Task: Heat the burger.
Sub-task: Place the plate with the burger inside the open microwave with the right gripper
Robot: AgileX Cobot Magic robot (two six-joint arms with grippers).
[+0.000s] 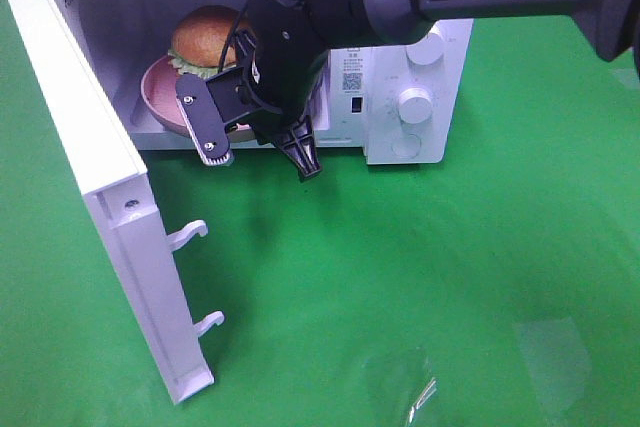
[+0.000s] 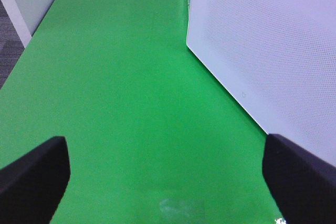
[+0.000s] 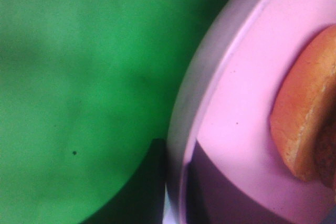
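My right gripper should keep holding the pink plate until it sits deeper inside: the plate's near rim (image 1: 178, 125) is at the front edge of the microwave's hollow, beside green cloth.
The burger (image 1: 205, 39) sits on a round pink plate (image 1: 155, 97) in the left of the open microwave's cavity. My right arm reaches across from the right, and my right gripper (image 1: 300, 152) is at the plate's near rim by the cavity's front edge, shut on that rim. Close up in the right wrist view are the plate (image 3: 247, 93), a golden bun edge of the burger (image 3: 310, 108) and green cloth beyond the rim. My left gripper (image 2: 165, 182) hangs open over bare green cloth with nothing between its fingers. It is out of the exterior high view.
The white microwave (image 1: 400, 57) stands at the back, with its knobs (image 1: 415, 102) on the right. Its door (image 1: 90, 147) swings out to the front left, latch hooks showing. A white perforated panel (image 2: 262, 51) stands beside my left gripper. Green cloth (image 1: 420, 277) covers the table.
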